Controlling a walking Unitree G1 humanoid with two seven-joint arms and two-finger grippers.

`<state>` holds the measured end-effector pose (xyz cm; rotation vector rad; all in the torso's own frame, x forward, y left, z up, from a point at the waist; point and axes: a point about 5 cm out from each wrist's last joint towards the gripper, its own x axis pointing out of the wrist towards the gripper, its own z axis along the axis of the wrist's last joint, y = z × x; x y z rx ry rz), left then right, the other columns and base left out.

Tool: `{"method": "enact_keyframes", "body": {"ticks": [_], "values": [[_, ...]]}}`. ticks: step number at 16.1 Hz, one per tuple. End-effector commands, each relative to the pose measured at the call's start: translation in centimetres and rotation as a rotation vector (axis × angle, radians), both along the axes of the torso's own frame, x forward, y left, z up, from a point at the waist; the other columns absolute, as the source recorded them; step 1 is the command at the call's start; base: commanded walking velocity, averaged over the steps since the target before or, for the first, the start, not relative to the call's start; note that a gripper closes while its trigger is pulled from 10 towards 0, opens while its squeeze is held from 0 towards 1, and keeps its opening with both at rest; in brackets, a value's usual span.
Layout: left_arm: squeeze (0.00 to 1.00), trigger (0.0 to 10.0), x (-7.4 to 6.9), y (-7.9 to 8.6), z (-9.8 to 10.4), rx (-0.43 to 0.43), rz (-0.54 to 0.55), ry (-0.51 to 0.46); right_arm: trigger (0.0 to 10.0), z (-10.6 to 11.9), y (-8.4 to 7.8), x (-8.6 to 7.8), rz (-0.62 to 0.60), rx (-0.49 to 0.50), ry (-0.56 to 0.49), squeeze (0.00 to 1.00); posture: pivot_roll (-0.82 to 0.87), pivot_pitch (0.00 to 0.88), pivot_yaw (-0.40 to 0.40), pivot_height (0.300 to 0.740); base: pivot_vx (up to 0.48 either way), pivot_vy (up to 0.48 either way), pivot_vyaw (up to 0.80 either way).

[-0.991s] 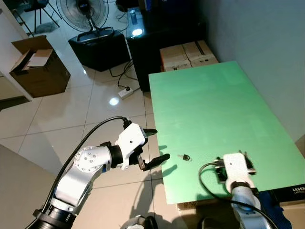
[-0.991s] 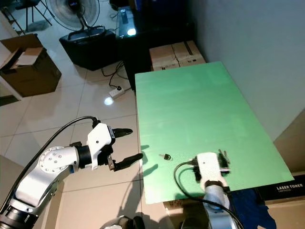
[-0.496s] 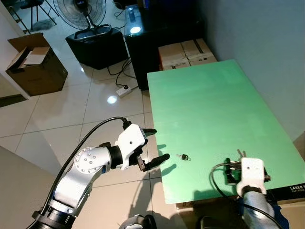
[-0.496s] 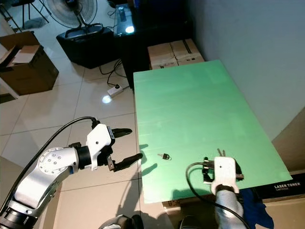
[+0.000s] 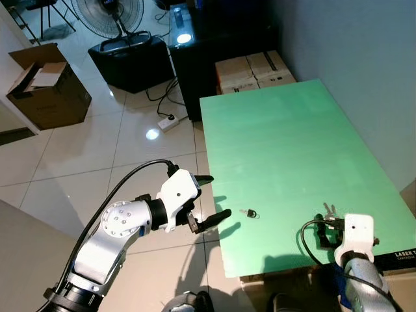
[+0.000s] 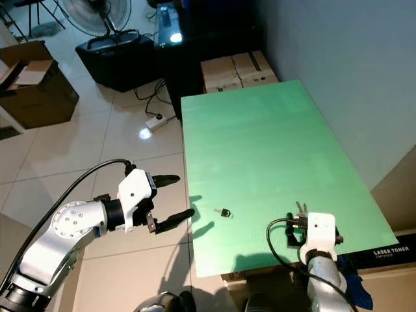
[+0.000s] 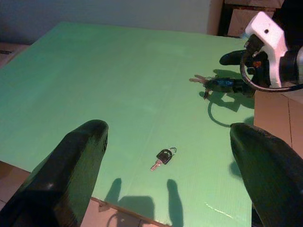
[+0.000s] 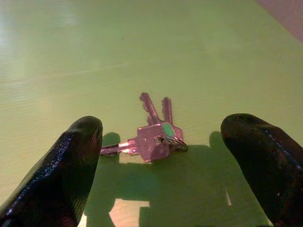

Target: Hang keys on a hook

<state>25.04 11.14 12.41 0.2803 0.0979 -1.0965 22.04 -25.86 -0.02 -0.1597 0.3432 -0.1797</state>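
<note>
My right gripper grabs the keys by their ringed heads next, as they lie between its open fingers.
A bunch of silver keys [image 8: 154, 135] lies flat on the green table [image 5: 279, 143] near its front right corner, also seen as the keys [image 5: 328, 209]. My right gripper [image 8: 161, 120] is open just behind the bunch, one finger on each side, touching nothing. The right gripper [image 5: 327, 232] hovers low at the table's near edge. A single small black-headed key [image 5: 249, 213] lies near the front left edge. My left gripper [image 5: 211, 198] is open, off the table's left edge and facing that small key [image 7: 164, 156].
Cardboard boxes [image 5: 257, 70] and a black cabinet [image 5: 195, 45] stand beyond the table's far end. A black case [image 5: 133, 62], a fan [image 5: 110, 13], an open carton [image 5: 49, 91] and a power strip [image 5: 170, 122] are on the tiled floor to the left. A wall runs along the table's right side.
My right gripper has drawn back and to the right toward the near right corner, leaving the silver keys in front of its fingers. The left arm has held still.
</note>
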Motion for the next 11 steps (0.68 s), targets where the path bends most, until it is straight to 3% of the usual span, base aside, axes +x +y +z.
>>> {"method": "enact_keyframes", "body": {"ticks": [1, 3, 4, 5, 6, 11], "values": [[0.0, 10.0, -0.26, 0.3, 0.03, 0.015, -0.001, -0.003, 10.0, -0.48, 0.38, -0.15, 0.036, 0.0, 0.016, 0.0, -0.03, 0.147, 0.183, 0.74, 0.0, 0.0, 0.0], [0.0, 10.0, -0.34, 0.4, 0.05, 0.016, -0.001, -0.002, 9.6, -0.49, 0.14, -0.07, 0.031, 0.004, 0.013, 0.0, -0.03, 0.151, 0.183, 0.74, 0.0, 0.0, 0.0], [0.0, 10.0, -0.38, 0.46, 0.06, 0.017, -0.001, -0.002, 4.5, -0.62, 0.0, -0.05, 0.029, 0.017, 0.016, 0.0, -0.02, 0.153, 0.184, 0.74, 0.0, 0.0, 0.0], [0.0, 10.0, -0.4, 0.49, 0.07, 0.019, -0.002, -0.002, 1.0, -0.79, 0.04, -0.09, 0.026, 0.043, 0.021, 0.0, -0.02, 0.154, 0.184, 0.74, 0.0, 0.0, 0.0], [0.0, 10.0, -0.42, 0.52, 0.08, 0.021, -0.003, -0.002, 0.0, -0.97, 0.07, -0.13, 0.028, 0.057, 0.025, 0.0, -0.02, 0.155, 0.187, 0.74, 0.0, 0.0, 0.0], [0.0, 10.0, -0.53, 0.73, 0.13, 0.027, -0.007, 0.001, 0.0, -1.37, -0.06, -0.33, 0.024, 0.081, 0.03, 0.0, -0.01, 0.158, 0.195, 0.74, 0.0, 0.0, 0.0]]}}
